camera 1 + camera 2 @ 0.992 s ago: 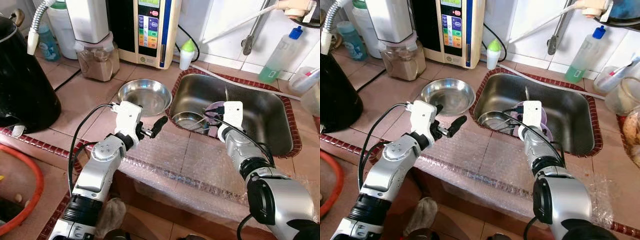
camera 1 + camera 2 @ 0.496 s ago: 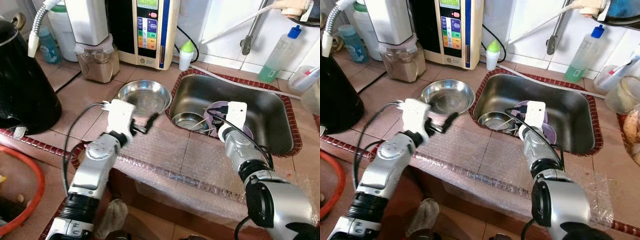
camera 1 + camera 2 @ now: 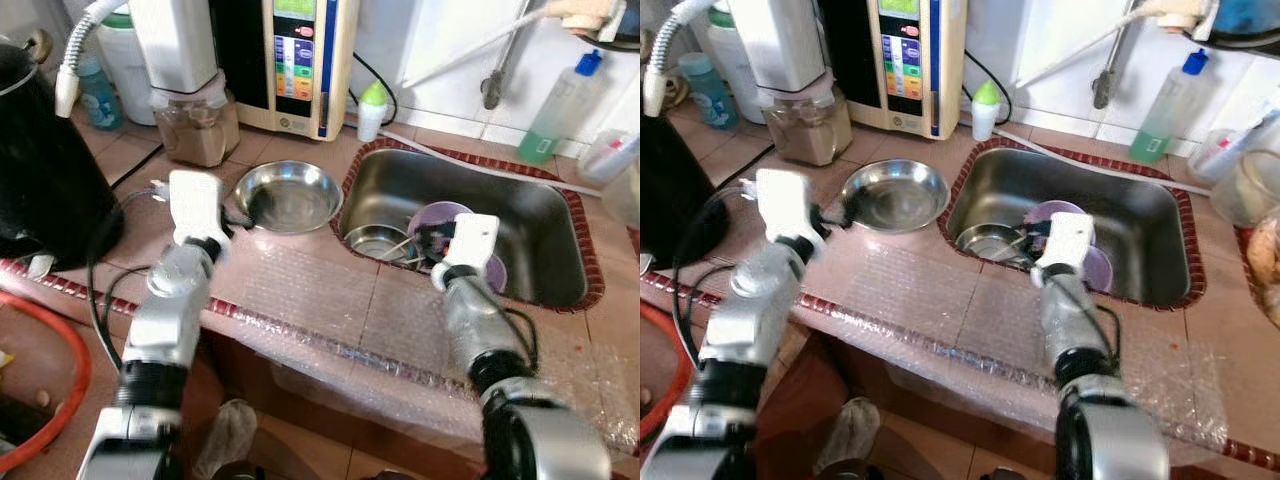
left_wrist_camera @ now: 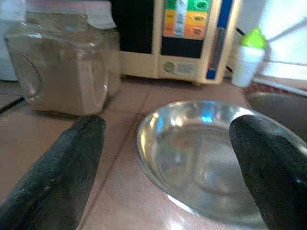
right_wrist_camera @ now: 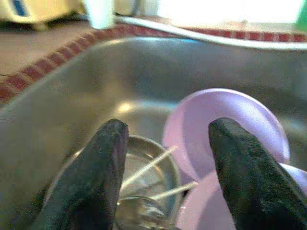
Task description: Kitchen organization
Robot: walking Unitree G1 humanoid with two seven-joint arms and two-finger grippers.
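Observation:
My left gripper pinches the empty steel bowl by its thin rim (image 4: pixel 146 168) next, since the bowl's round body spreads wider than the open fingers.
A steel bowl (image 3: pixel 288 195) stands empty on the tiled counter, left of the sink (image 3: pixel 545 215). My left gripper (image 3: pixel 236 212) hovers low at the bowl's left rim and is open; in the left wrist view its fingertips (image 4: pixel 79 143) straddle the bowl (image 4: pixel 206 158). In the sink lie purple bowls (image 3: pixel 445 215) and a small steel bowl (image 3: pixel 372 240) holding chopsticks. My right gripper (image 3: pixel 432 240) is open over the sink's front part. In its wrist view the purple bowl (image 5: pixel 225 120) and the steel bowl (image 5: pixel 144 182) lie just beyond the open fingers (image 5: pixel 105 163).
A black kettle (image 3: pixel 45 170) stands at the far left. A jar of brown powder (image 3: pixel 195 125), a water machine (image 3: pixel 300 60) and a green-capped bottle (image 3: pixel 373 108) line the back. A soap bottle (image 3: pixel 555 110) stands behind the sink. Bubble wrap (image 3: pixel 330 300) covers the counter's front.
My left arm swung left, carrying its open gripper from in front of the bowl to the bowl's left rim. The right gripper shifted slightly over the sink.

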